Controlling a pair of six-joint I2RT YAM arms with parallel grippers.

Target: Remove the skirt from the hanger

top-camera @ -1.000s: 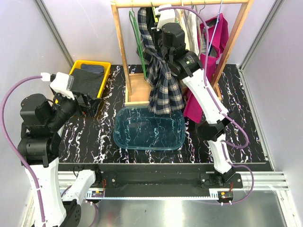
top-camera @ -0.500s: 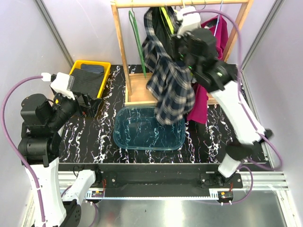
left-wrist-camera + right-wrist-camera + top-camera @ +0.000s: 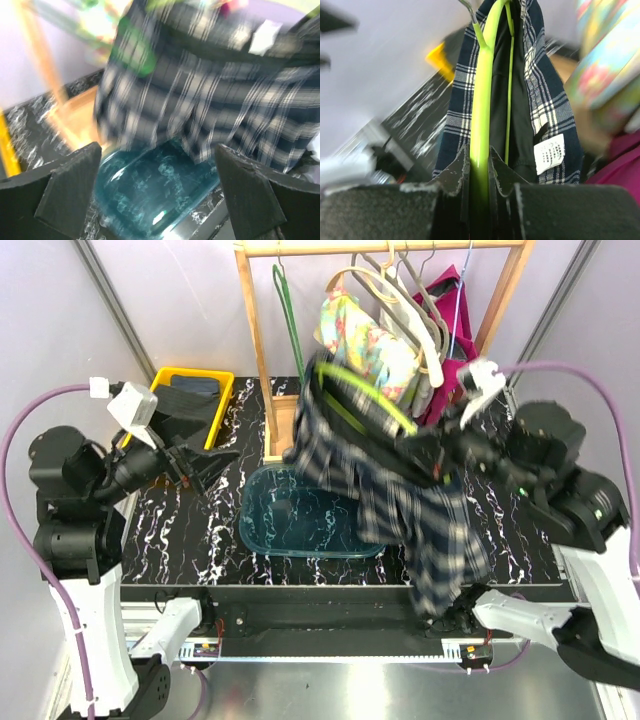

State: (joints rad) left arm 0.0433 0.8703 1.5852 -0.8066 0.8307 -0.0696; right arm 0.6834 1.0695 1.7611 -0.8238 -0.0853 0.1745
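Note:
The left gripper grabs the skirt's open edge (image 3: 142, 18) opposite my right gripper next, so that the hanger slides out. The left fingers grab only cloth.
The navy and white plaid skirt (image 3: 400, 500) hangs on a lime green hanger (image 3: 365, 398), off the rack and held over the table, draping across the right part of the blue tub (image 3: 275, 520). My right gripper (image 3: 432, 452) is shut on the green hanger (image 3: 481, 115), with the skirt (image 3: 547, 95) and its white label beyond the fingers. My left gripper (image 3: 205, 462) is open and empty at the left of the tub. In the left wrist view the skirt (image 3: 215, 100) hangs above the tub (image 3: 160, 200), between my open fingers.
A wooden clothes rack (image 3: 255, 340) stands at the back with a floral garment (image 3: 365, 340), a magenta garment (image 3: 455, 360) and a dark green hanger (image 3: 290, 320). A yellow bin (image 3: 160, 390) with dark cloth sits back left.
My right arm has swung forward and to the right, pulling the green hanger with the skirt off the rack rail and out over the tub. My left gripper has edged toward the tub.

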